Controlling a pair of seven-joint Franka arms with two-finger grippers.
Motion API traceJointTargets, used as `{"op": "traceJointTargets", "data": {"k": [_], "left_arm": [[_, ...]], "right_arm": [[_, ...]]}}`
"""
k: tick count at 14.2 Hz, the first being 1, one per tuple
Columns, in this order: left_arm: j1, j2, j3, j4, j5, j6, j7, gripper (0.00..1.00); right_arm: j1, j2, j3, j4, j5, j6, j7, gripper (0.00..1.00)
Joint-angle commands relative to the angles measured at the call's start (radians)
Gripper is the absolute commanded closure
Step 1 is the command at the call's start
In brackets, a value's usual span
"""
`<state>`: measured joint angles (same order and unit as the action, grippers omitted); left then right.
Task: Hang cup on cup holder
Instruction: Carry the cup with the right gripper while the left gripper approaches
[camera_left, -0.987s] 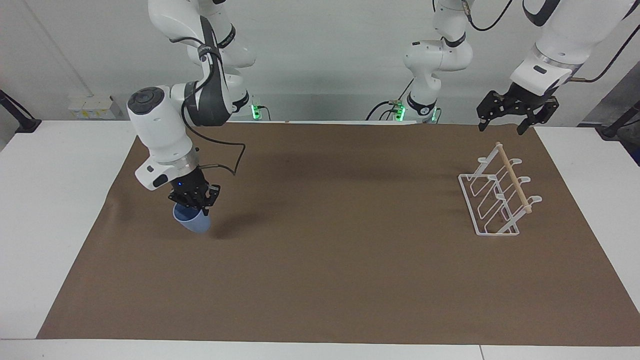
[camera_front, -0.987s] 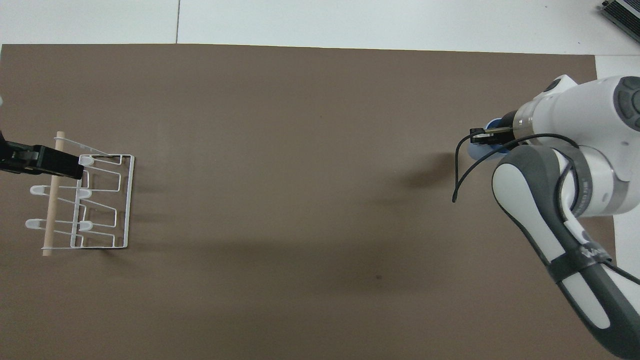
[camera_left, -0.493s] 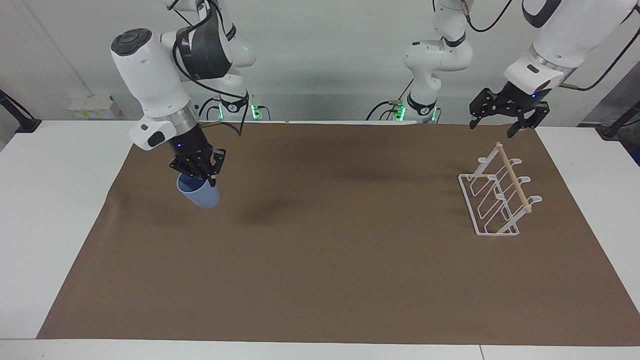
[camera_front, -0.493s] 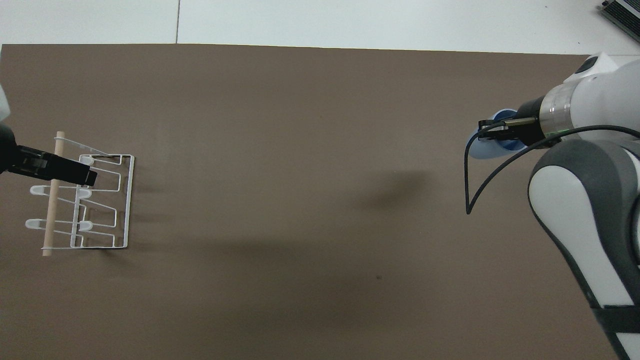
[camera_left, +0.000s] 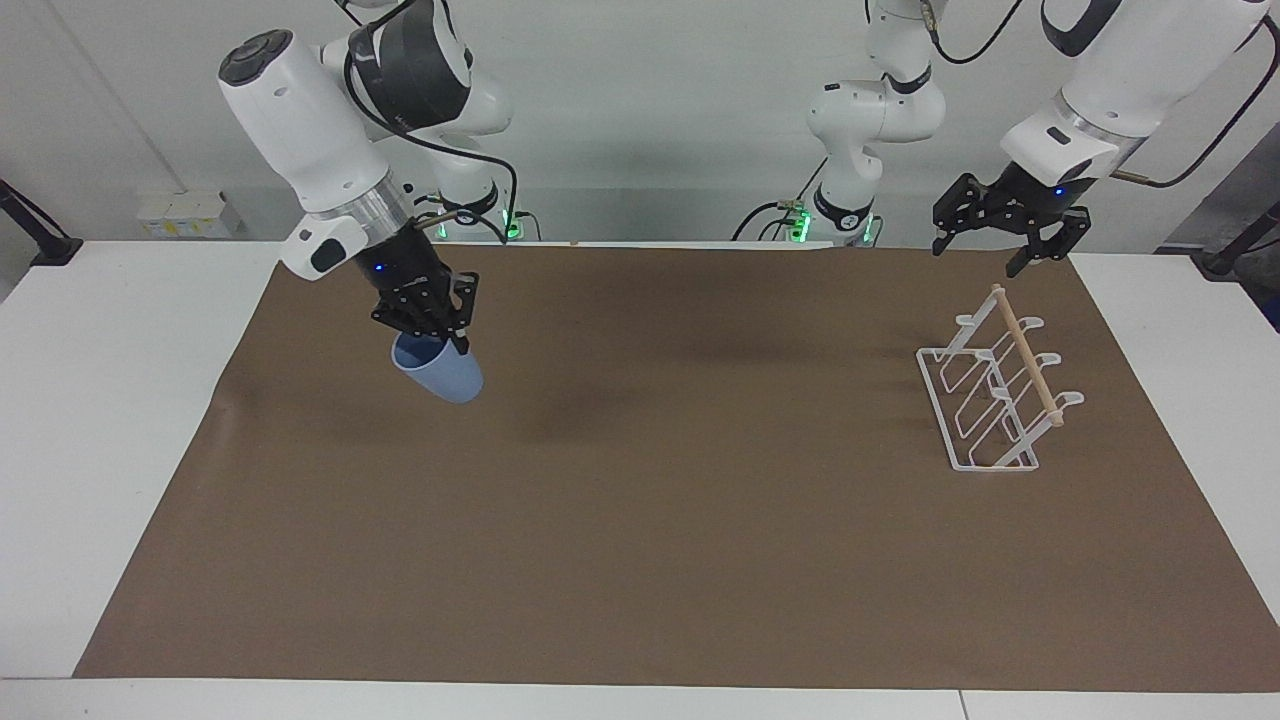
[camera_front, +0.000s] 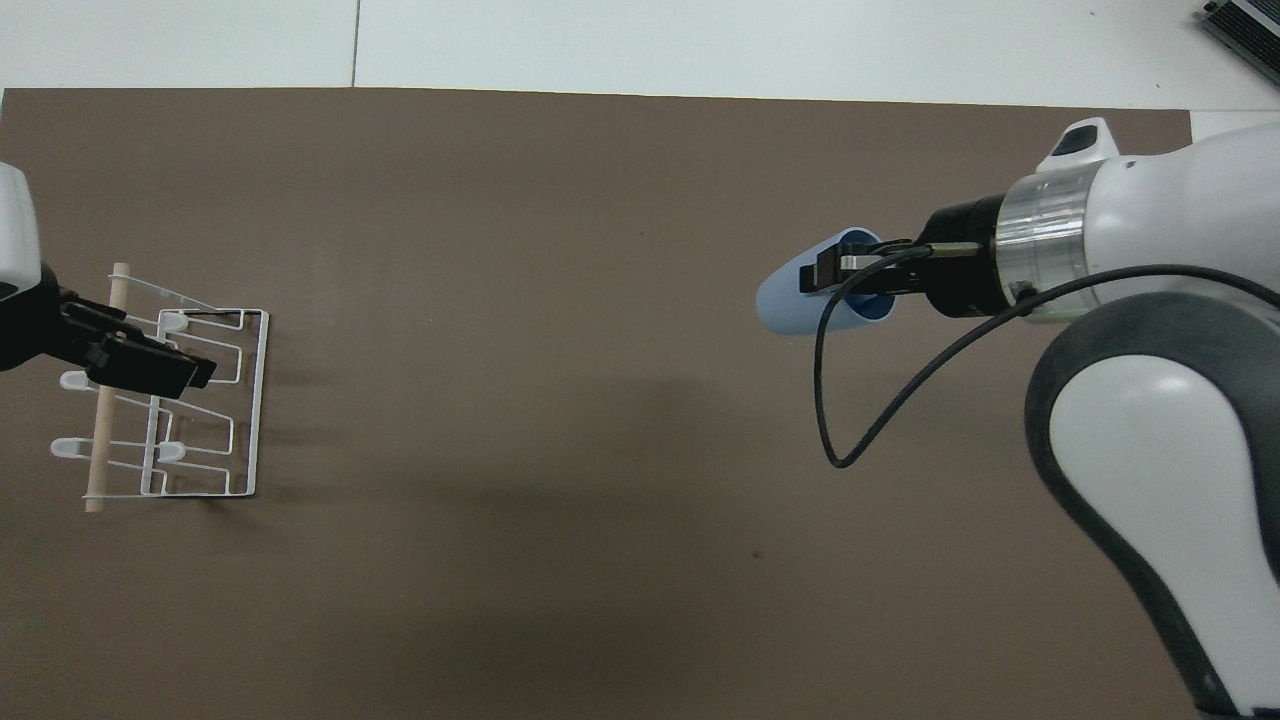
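Observation:
My right gripper holds the cup's rim and only the cup's far end is still free, so my left gripper will next grab the cup by its base end (camera_front: 782, 300).
The light blue cup (camera_left: 447, 377) hangs tilted in the air over the brown mat, toward the right arm's end of the table. My right gripper (camera_left: 437, 338) is shut on the cup's rim, with one finger inside the cup. In the overhead view the cup (camera_front: 795, 300) points its base toward the left arm's end, held by the right gripper (camera_front: 832, 275). The white wire cup holder (camera_left: 985, 405) with its wooden dowel (camera_left: 1025, 350) stands on the mat at the left arm's end and carries no cups. My left gripper (camera_left: 975, 258) is open and empty, up in the air over the holder (camera_front: 205, 405).
A brown mat (camera_left: 650, 560) covers most of the white table (camera_left: 90, 400). The right arm's black cable (camera_front: 850, 420) loops down beside the cup. The arm bases stand at the robots' edge of the table.
My right gripper has lifted the cup off the mat and carried it toward the left arm's end. My left gripper has shifted slightly over the holder.

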<state>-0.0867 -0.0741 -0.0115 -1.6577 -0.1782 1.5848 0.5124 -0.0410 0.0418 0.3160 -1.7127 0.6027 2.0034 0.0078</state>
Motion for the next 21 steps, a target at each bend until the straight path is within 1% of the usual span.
{"op": "traceJointTargets", "data": {"k": [1,2,3,5,8,11,14,15,17,19,21], "left_arm": [[-0.01,-0.059,0.001,-0.095,-0.047,0.073,0.166,0.0],[-0.016,-0.068,-0.001,-0.121,-0.049,0.11,0.243,0.0],[-0.043,-0.075,0.001,-0.135,-0.049,0.141,0.332,0.0],[-0.083,-0.075,0.001,-0.139,-0.049,0.165,0.472,0.0],[-0.178,-0.075,0.001,-0.136,-0.046,0.208,0.55,0.0],[-0.252,-0.076,0.001,-0.137,-0.046,0.219,0.577,0.0],[-0.3,-0.078,-0.002,-0.139,-0.046,0.245,0.584,0.0],[-0.321,-0.078,-0.002,-0.14,-0.046,0.265,0.583,0.0],[-0.327,-0.075,-0.002,-0.139,-0.047,0.273,0.589,0.0],[-0.318,-0.073,-0.001,-0.134,-0.056,0.277,0.592,0.0],[-0.315,-0.07,0.008,-0.132,-0.087,0.291,0.655,0.0]], "right_arm": [[-0.008,0.004,0.064,0.01,0.133,0.035,0.037,1.0],[-0.008,0.003,0.078,0.008,0.196,0.073,0.046,1.0],[-0.008,0.003,0.1,0.01,0.25,0.099,0.052,1.0],[-0.008,0.004,0.139,0.008,0.331,0.159,0.054,1.0],[-0.008,0.004,0.216,0.01,0.353,0.277,0.055,1.0],[-0.008,0.003,0.274,0.008,0.422,0.316,0.084,1.0],[-0.004,0.004,0.325,0.008,0.474,0.412,0.103,1.0],[0.021,0.006,0.33,0.008,0.474,0.455,0.119,1.0],[0.059,0.013,0.33,0.008,0.474,0.543,0.149,1.0],[0.062,0.016,0.33,0.008,0.473,0.552,0.149,1.0],[0.062,0.016,0.328,0.008,0.473,0.554,0.149,1.0]]}}
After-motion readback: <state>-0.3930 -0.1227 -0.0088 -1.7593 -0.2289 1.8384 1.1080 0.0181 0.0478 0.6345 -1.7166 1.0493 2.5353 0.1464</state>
